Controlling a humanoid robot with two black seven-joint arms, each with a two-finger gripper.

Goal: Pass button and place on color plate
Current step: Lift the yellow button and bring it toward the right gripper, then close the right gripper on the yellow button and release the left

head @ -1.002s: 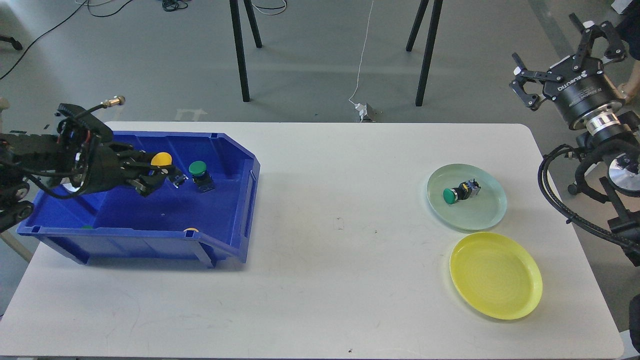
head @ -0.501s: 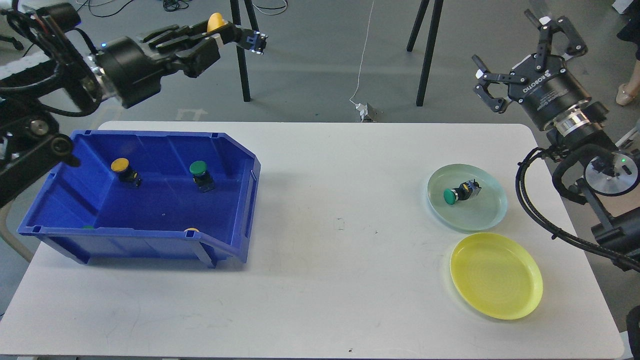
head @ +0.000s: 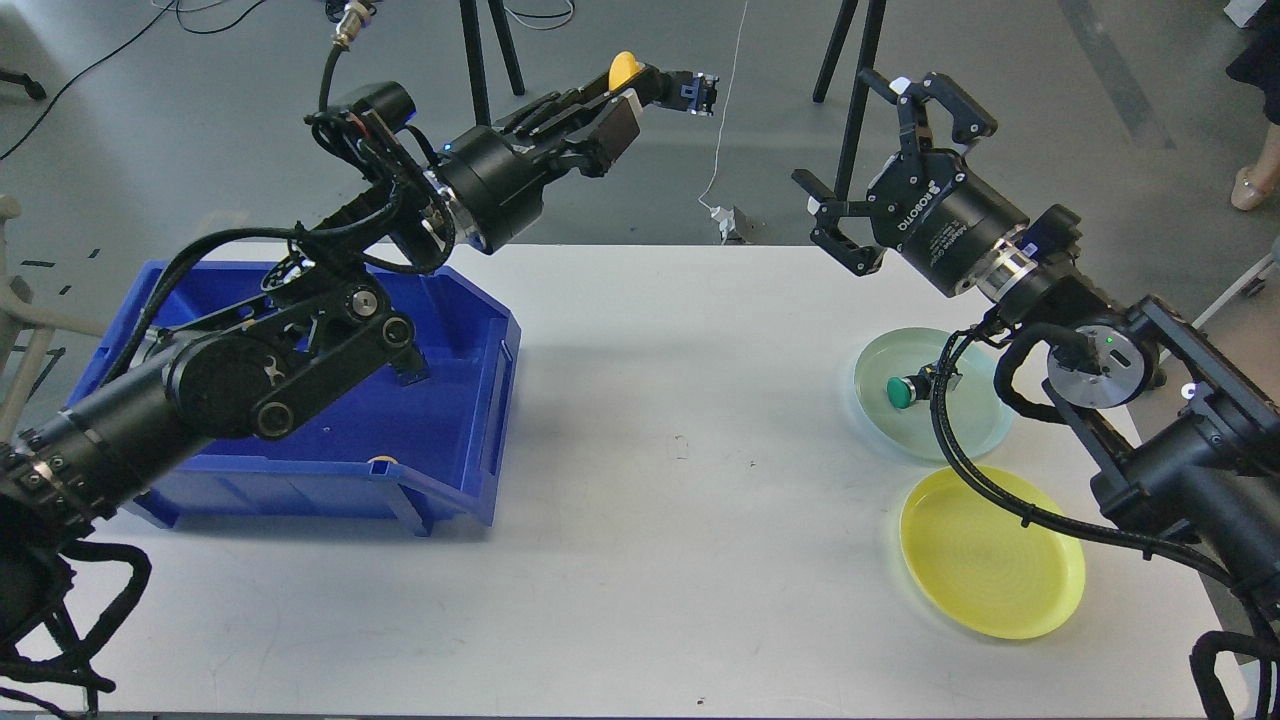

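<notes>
The yellow button (head: pixel 624 70) has my left gripper's fingers crowded just behind its cap, so my right gripper should grab the button's block end sticking out to take it.
My left gripper (head: pixel 640 92) is shut on a yellow button (head: pixel 624 70) and holds it high above the table's far edge, near the middle. My right gripper (head: pixel 868 160) is open and empty, a short way to the right of the button and facing it. A green button (head: pixel 903 389) lies on its side on the pale green plate (head: pixel 975 436). The yellow plate (head: pixel 990 560) in front of it holds nothing. The blue bin (head: pixel 440 440) sits at the left, and my left arm hides most of its inside.
A small yellow piece (head: pixel 380 461) shows at the bin's front rim. Black stand legs (head: pixel 480 110) rise behind the table, close to my raised grippers. The white table (head: pixel 680 560) stretches between the bin and the plates.
My left gripper lifted the yellow button out of the bin and carried it up and to the right. My right gripper moved left toward it, staying open.
</notes>
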